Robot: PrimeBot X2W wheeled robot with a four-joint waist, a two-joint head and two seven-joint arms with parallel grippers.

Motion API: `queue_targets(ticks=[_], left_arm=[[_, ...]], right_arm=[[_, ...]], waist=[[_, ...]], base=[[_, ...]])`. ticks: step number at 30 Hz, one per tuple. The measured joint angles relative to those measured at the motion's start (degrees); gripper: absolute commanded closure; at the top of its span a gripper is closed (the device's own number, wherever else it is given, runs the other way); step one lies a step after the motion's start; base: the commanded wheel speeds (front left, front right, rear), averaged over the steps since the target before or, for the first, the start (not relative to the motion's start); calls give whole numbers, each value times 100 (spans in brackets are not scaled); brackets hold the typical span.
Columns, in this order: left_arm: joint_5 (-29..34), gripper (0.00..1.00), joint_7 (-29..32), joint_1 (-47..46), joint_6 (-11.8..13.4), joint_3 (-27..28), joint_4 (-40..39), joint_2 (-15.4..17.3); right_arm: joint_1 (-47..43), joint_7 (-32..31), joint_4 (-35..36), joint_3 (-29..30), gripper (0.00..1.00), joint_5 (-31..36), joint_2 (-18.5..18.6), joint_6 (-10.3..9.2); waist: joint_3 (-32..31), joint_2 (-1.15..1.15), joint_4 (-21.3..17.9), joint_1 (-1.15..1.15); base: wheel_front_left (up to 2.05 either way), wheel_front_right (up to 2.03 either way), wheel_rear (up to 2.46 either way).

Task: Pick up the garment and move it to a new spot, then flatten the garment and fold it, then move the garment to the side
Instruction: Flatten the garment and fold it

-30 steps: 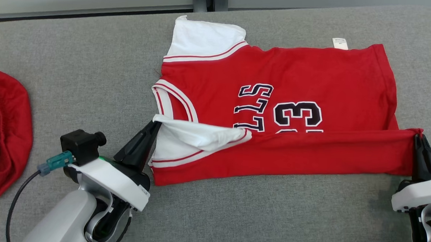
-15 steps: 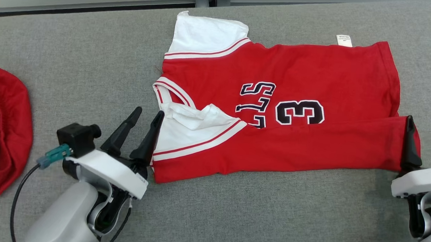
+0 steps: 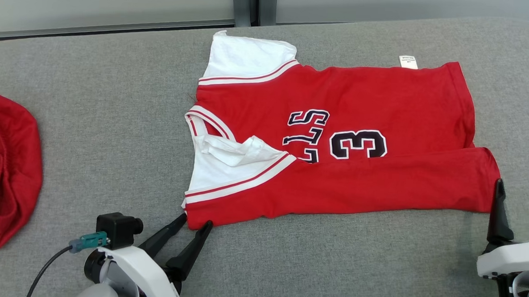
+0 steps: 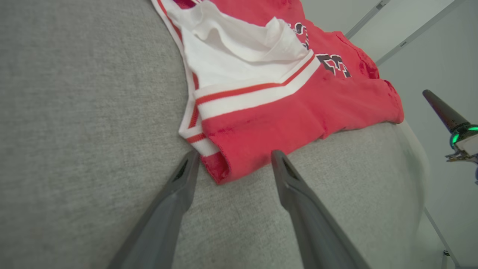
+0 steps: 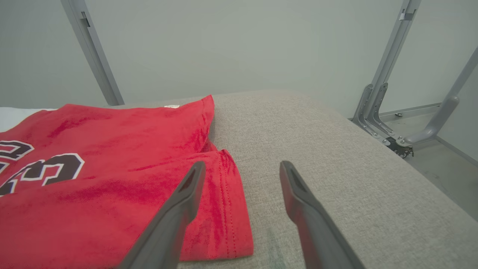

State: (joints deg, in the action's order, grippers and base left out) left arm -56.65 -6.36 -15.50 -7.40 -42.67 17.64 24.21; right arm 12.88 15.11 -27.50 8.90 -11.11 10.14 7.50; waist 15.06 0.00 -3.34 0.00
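The left gripper next takes hold of the red jersey by its folded corner (image 3: 196, 220) beside the striped white sleeve (image 3: 221, 176) to pull the jersey's near edge straight.
A red jersey (image 3: 365, 99) with white sleeves and dark lettering lies on the grey surface, its near long edge folded over the number. In the left wrist view the jersey (image 4: 276, 112) has its folded corner lying between my fingertips. My left gripper (image 3: 195, 222) is open at that near-left corner, holding nothing. My right gripper (image 3: 518, 190) is open just off the near-right corner. In the right wrist view the jersey (image 5: 112, 164) lies left of my right gripper (image 5: 242, 166), whose left finger overlaps the hem.
A second red garment (image 3: 4, 173) lies bunched at the left edge. The grey padded surface (image 3: 92, 114) ends at a pale wall behind. Off its right edge stands a metal frame (image 5: 388, 119).
Both grippers let go of the folded-over edge and drew back toward me. The fold now rests flat on the jersey. The camera view shifted slightly.
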Motion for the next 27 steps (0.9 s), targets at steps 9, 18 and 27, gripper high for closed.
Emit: queue_targets(ticks=[9, 18, 27], left_arm=[[-53, 100, 290, -359, 0, -253, 156, 30], [-235, 100, 177, -366, -3, -454, 9, 213], [-276, 100, 69, -265, -3, -549, -263, 444]], right_arm=[[263, 0, -988, -653, 0, -366, 71, 0], [606, 22, -1833, -1269, 73, -947, 331, -2], [592, 1, -1610, -1915, 100, -1525, 835, 2]], waist=[[114, 0, -62, 0], [45, 0, 8, 0], [-33, 0, 93, 0]], base=[[0, 0, 0], [0, 0, 0], [0, 0, 0]])
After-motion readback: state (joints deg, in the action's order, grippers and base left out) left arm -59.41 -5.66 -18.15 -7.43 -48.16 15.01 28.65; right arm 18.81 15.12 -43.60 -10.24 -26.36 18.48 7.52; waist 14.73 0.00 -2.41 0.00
